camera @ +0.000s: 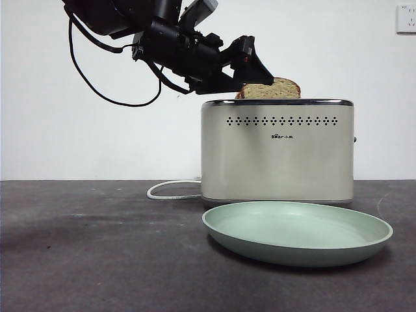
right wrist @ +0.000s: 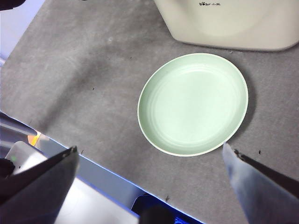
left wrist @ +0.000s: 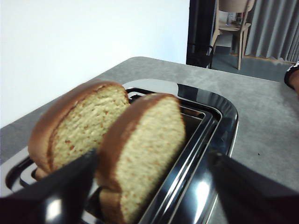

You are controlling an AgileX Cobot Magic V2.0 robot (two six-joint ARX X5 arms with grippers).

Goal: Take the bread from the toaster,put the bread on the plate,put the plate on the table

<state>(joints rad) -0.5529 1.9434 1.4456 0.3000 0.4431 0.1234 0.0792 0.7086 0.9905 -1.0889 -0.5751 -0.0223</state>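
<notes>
The toaster's slot hides the bread's lower part, so my left gripper should next grab the crust edge standing above the toaster's slot to take the bread out.
The cream toaster stands on the dark table, and a tan bread slice pokes out of its top. My left gripper reaches in from the upper left and is at the bread's left end. In the left wrist view two slices stand in the chrome slots. My left gripper is open, its jaws on either side of the nearer bread without closing on it. The mint-green plate lies in front of the toaster. High over the plate my right gripper is open and holds nothing.
A second matching slice sits in the other slot. A white cord loops on the table left of the toaster. The table's front edge shows in the right wrist view. A wall socket is at the upper right.
</notes>
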